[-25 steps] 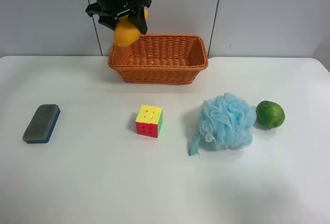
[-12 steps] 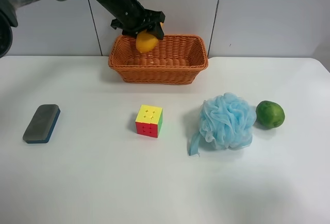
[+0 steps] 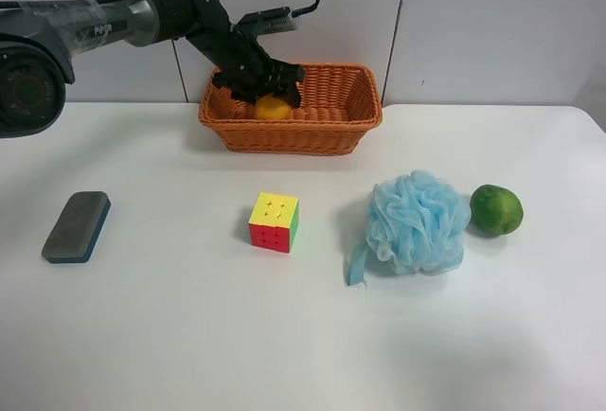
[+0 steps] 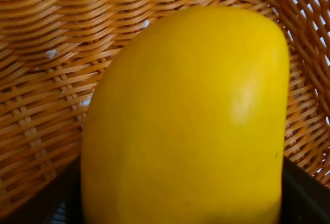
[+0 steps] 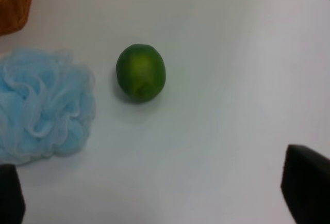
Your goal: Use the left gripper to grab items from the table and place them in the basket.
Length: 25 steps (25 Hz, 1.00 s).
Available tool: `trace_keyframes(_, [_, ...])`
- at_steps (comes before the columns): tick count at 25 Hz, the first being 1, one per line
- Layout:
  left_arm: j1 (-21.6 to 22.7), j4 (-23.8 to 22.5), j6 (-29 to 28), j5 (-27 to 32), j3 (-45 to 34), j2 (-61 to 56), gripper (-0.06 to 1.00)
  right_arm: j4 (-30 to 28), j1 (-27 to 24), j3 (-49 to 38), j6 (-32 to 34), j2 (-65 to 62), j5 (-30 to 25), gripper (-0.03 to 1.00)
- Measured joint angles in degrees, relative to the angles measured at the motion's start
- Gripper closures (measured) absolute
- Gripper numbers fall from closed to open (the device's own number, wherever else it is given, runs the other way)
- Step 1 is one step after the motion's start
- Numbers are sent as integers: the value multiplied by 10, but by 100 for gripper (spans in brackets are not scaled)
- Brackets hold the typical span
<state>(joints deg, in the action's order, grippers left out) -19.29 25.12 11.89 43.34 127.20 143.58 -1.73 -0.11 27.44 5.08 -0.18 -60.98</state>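
Note:
The mango [image 3: 273, 108] sits low behind the basket's front rim and would lie in the wicker basket, so it is time for my left gripper to open.
The left gripper [image 3: 269, 97], on the black arm at the exterior high view's left, reaches down into the orange-brown wicker basket [image 3: 294, 129] at the back of the table. It is shut on the yellow mango [image 3: 273, 108], low inside the basket's left part. In the left wrist view the mango [image 4: 185, 115] fills the frame between black fingertips [image 4: 304, 198], with wicker [image 4: 41, 53] right behind. A grey-blue eraser [image 3: 76, 226], puzzle cube [image 3: 274, 222], blue mesh puff [image 3: 415, 223] and green fruit [image 3: 496, 209] lie on the white table [image 3: 189, 335].
The right gripper [image 5: 157, 195] is open above the table, with the green fruit [image 5: 141, 72] and the puff [image 5: 44, 105] in front of it and a basket corner [image 5: 13, 2] beyond. The right arm does not show in the exterior high view.
The left gripper has carried the mango from above the basket's left rim to the right and down into the basket. The other items have not moved.

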Motion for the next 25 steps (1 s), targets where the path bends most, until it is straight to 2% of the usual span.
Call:
trace_keyframes(3, [0, -2, 0, -1, 0, 0, 34, 0, 0, 0, 0, 0, 0, -2])
trace_keyframes(4, [0, -2, 0, -3, 0, 0, 30, 0, 0, 0, 0, 0, 0, -2])
trace_keyframes(7, [0, -5, 0, -16, 0, 0, 4, 0, 0, 0, 0, 0, 0, -2])
trace_keyframes(9, [0, -5, 0, -17, 0, 0, -2, 0, 0, 0, 0, 0, 0, -2])
trace_keyframes(14, [0, -5, 0, -12, 0, -5, -5, 0, 0, 0, 0, 0, 0, -2])
trace_keyframes(18, [1, -8, 0, 19, 0, -29, -5, 0, 0, 0, 0, 0, 0, -2])
trace_keyframes(22, [7, -16, -5, 91, 0, -68, -5, 0, 0, 0, 0, 0, 0, -2])
trace_keyframes(25, [12, -50, -24, 170, 0, -102, -5, 0, 0, 0, 0, 0, 0, -2])
